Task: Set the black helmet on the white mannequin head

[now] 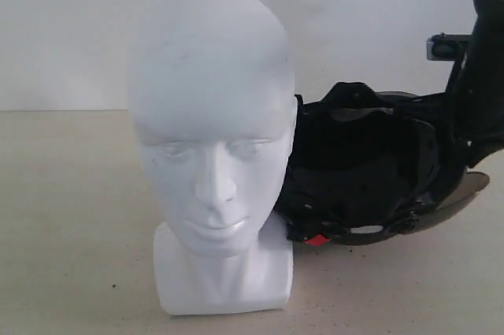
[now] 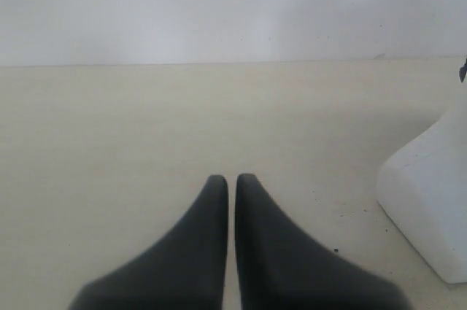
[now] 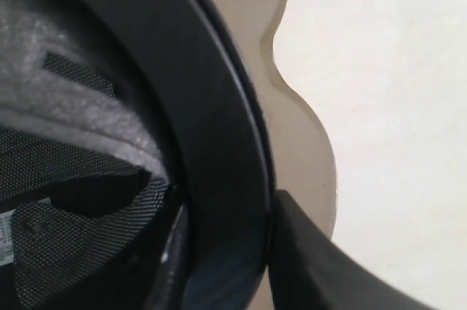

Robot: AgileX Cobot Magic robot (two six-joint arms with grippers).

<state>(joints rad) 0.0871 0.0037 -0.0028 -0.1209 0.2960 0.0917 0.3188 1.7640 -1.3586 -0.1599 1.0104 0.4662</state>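
My right gripper needs to move the helmet about 10 cm away from the mannequin head before it lets go of the helmet, because the helmet's lower edge (image 1: 354, 237) sits behind the head.
The white mannequin head (image 1: 211, 114) stands upright on its squarish base, face toward the exterior camera. Close behind it on the right is the black helmet (image 1: 362, 169), its padded inside turned toward the camera and its smoky visor (image 1: 466, 195) low at the right. My right gripper (image 1: 463, 118) holds the helmet's rim at the far right. In the right wrist view the right gripper (image 3: 233, 233) has one finger (image 3: 328, 266) pressed on the rim's outside by the helmet (image 3: 219, 142). The other finger is hidden. My left gripper (image 2: 231, 179) is shut and empty over the table beside the mannequin head's base (image 2: 430, 200).
A pale table (image 1: 71, 217) runs back to a plain white wall (image 1: 79, 27). A red strap piece (image 1: 317, 240) hangs at the helmet's lower edge. The right arm (image 1: 488, 51) rises along the right edge of the exterior view.
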